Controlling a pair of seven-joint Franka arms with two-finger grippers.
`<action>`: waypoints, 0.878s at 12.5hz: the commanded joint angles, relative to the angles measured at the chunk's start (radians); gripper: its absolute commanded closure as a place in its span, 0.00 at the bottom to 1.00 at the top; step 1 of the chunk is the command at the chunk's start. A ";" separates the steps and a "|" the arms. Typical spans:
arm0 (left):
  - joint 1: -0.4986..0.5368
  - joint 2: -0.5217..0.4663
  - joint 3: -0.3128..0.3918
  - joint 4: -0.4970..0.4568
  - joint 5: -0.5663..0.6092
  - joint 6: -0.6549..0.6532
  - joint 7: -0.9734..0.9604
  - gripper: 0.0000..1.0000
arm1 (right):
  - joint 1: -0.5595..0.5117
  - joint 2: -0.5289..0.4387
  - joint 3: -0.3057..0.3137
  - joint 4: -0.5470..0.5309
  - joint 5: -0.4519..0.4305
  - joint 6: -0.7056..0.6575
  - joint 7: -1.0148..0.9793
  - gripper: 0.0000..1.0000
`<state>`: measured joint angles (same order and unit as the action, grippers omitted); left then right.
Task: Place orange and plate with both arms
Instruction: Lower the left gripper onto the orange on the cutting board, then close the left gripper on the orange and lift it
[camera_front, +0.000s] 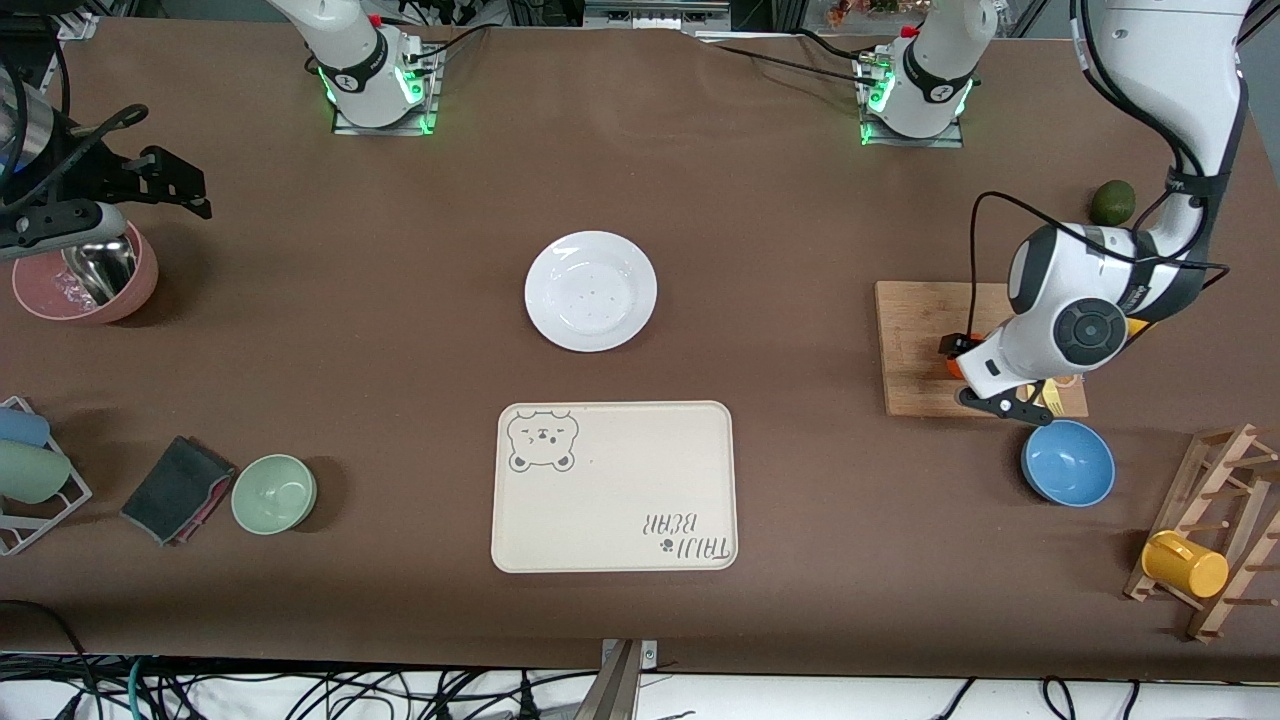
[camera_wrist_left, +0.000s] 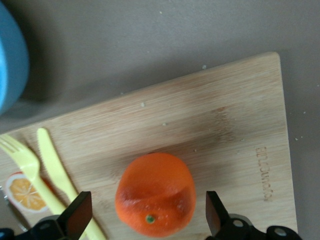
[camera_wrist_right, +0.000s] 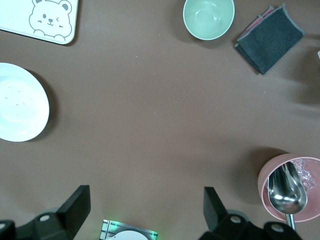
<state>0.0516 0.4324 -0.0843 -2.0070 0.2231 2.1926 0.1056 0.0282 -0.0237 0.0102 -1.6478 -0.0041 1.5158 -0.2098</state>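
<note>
My left gripper's fingers are still above the orange (camera_wrist_left: 155, 194) in the wrist view, with board showing around the orange. The gripper comes down, before closing.
The orange (camera_wrist_left: 155, 194) lies on a wooden cutting board (camera_wrist_left: 200, 125) toward the left arm's end of the table. My left gripper (camera_wrist_left: 147, 220) is low over it and open, one finger on each side with a gap to the fruit. In the front view the left hand (camera_front: 1005, 405) hides most of the orange. The white plate (camera_front: 591, 291) sits mid-table, farther from the front camera than the bear-printed tray (camera_front: 614, 487). My right gripper (camera_front: 172, 158) hangs open and holds nothing, high over the right arm's end of the table by the pink bowl (camera_front: 85, 275).
A yellow fork (camera_wrist_left: 20, 160), a knife (camera_wrist_left: 55, 165) and an orange slice (camera_wrist_left: 27, 192) lie on the board beside the orange. A blue bowl (camera_front: 1068, 463) stands just nearer than the board; an avocado (camera_front: 1112, 203) lies farther. A green bowl (camera_front: 274, 493) and a dark cloth (camera_front: 178, 488) lie toward the right arm's end.
</note>
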 joint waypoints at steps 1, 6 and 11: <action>0.010 0.006 -0.005 -0.056 0.024 0.081 0.011 0.00 | -0.001 -0.015 0.007 0.002 0.013 -0.016 -0.005 0.00; 0.013 0.020 -0.005 -0.052 0.027 0.072 0.013 0.67 | 0.002 -0.018 0.051 0.003 0.009 -0.014 0.001 0.00; -0.004 -0.004 -0.155 0.100 -0.164 -0.135 -0.078 0.73 | 0.002 -0.016 0.065 0.010 0.007 -0.014 0.003 0.00</action>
<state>0.0538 0.4452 -0.1878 -1.9622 0.1551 2.1277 0.0662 0.0318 -0.0316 0.0750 -1.6467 -0.0031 1.5148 -0.2095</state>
